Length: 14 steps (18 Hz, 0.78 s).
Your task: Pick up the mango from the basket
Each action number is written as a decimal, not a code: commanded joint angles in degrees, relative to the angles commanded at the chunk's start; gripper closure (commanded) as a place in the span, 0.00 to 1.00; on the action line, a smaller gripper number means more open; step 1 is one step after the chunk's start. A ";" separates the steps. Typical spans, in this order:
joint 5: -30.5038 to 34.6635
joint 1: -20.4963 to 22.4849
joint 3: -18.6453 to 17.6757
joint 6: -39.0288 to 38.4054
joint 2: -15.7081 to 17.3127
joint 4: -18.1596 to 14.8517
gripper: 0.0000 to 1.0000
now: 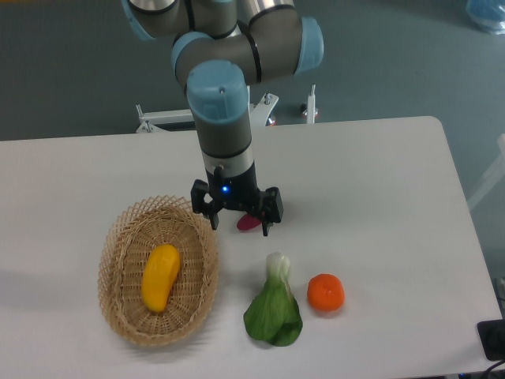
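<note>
I will next grab the mango [161, 277] by its end nearer my base to pick it out of the wicker basket.
The mango [160, 276], smooth and yellow-orange, lies lengthwise in the middle of the oval wicker basket [126, 316] at the table's front left. My gripper [239, 226] hangs above the table just right of the basket's far rim, up and to the right of the mango. Its fingers are spread apart, open, with nothing held. A small purple-red sweet potato [249, 223] lies on the table under the gripper, partly hidden by it.
A green bok choy [273, 306] lies in front of the gripper. A round orange tangerine [325, 292] sits to its right. The table's front edge runs close below the basket and the greens.
</note>
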 joint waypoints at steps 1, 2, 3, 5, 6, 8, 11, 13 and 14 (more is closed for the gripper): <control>-0.09 -0.44 -0.52 -2.80 -0.09 0.00 0.00; -0.09 -1.14 -0.70 -4.57 -0.44 0.00 0.00; -0.09 -2.36 -1.05 -5.98 -1.05 0.00 0.00; -0.70 -4.82 -1.49 -8.00 -1.23 0.26 0.00; -2.62 -5.62 -1.93 -8.45 -1.32 0.61 0.00; -5.36 -6.68 -2.46 -9.50 -3.07 2.19 0.00; -5.36 -10.37 -2.90 -11.00 -4.83 3.33 0.00; -5.36 -11.25 -2.64 -11.00 -6.93 5.44 0.00; -5.28 -11.86 -2.46 -11.09 -7.99 6.93 0.00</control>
